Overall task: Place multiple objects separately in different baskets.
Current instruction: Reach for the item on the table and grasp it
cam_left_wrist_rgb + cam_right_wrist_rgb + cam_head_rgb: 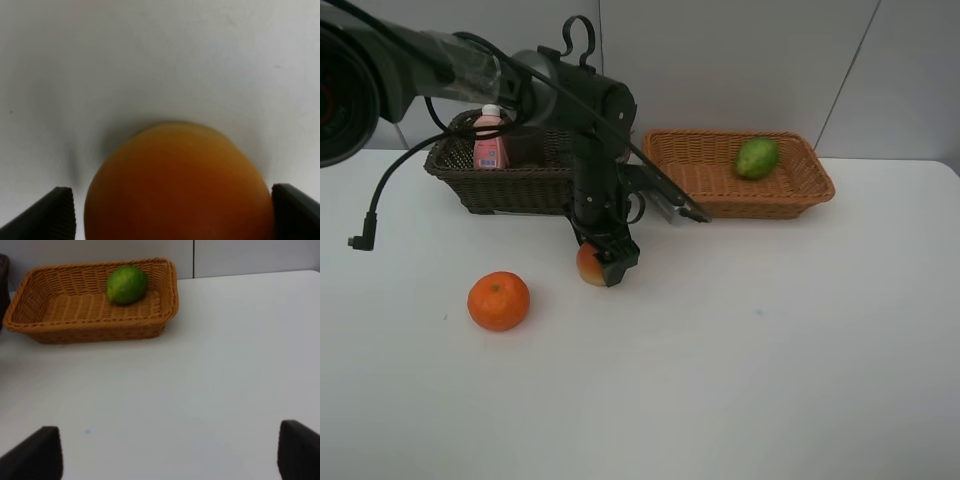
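My left gripper's fingers reach down around the peach-like fruit (587,265) (175,185), low by the white table, and closing now would catch it, so it is time to close.
My left gripper (603,265) is down on the white table, open, with the red-orange peach-like fruit (587,265) between its fingers. In the left wrist view the fruit (175,185) fills the gap; one fingertip (295,210) is at its side and the other (55,215) stands a little apart. The orange (499,301) lies to the left of it. A pink white-capped bottle (490,140) stands in the dark brown basket (510,188). The green fruit (757,158) (126,285) lies in the light tan basket (720,195) (90,325). My right gripper (167,455) is open over bare table.
The left arm (590,120) reaches over the dark basket's right part and hides what is behind it. A black cable with a plug (360,242) hangs at the far left. The table's back edge meets a grey wall.
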### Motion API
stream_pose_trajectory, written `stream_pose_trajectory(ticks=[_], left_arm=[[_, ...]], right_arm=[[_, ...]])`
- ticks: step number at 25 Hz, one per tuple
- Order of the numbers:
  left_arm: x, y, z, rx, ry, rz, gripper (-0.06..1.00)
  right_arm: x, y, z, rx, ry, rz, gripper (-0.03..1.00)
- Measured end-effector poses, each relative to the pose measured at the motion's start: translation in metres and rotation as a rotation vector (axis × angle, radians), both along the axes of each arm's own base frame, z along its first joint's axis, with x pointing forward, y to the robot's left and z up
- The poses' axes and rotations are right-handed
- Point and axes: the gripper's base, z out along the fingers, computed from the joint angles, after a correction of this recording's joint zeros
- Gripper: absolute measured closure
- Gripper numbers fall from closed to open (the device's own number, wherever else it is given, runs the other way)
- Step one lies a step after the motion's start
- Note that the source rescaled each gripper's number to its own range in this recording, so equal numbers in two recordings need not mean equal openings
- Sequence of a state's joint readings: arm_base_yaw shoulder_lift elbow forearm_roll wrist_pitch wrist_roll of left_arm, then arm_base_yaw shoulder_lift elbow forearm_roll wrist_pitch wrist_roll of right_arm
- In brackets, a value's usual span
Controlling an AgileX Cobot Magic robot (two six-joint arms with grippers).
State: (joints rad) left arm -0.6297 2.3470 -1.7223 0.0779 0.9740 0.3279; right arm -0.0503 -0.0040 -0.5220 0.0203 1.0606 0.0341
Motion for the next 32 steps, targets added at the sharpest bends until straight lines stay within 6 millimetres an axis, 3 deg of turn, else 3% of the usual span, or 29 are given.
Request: stream_pose_trajectory(ticks=[18, 23, 32], left_arm=[[-0.0002, 0.0000, -0.0034, 0.004, 0.006, 0.001, -0.04], [-0.0002, 0.0000, -0.0034, 0.004, 0.004, 0.029, 0.19], [-0.0019, 0.0013, -0.0032, 0.019, 0.020, 0.054, 0.19]], right_arm=[[0.0000, 0.0000, 0.0000, 0.000, 0.000, 0.000, -0.03], [0.0000, 0.0000, 0.0000, 0.000, 0.000, 0.000, -0.03], [0.0000, 0.0000, 0.0000, 0.000, 0.000, 0.000, -0.03]])
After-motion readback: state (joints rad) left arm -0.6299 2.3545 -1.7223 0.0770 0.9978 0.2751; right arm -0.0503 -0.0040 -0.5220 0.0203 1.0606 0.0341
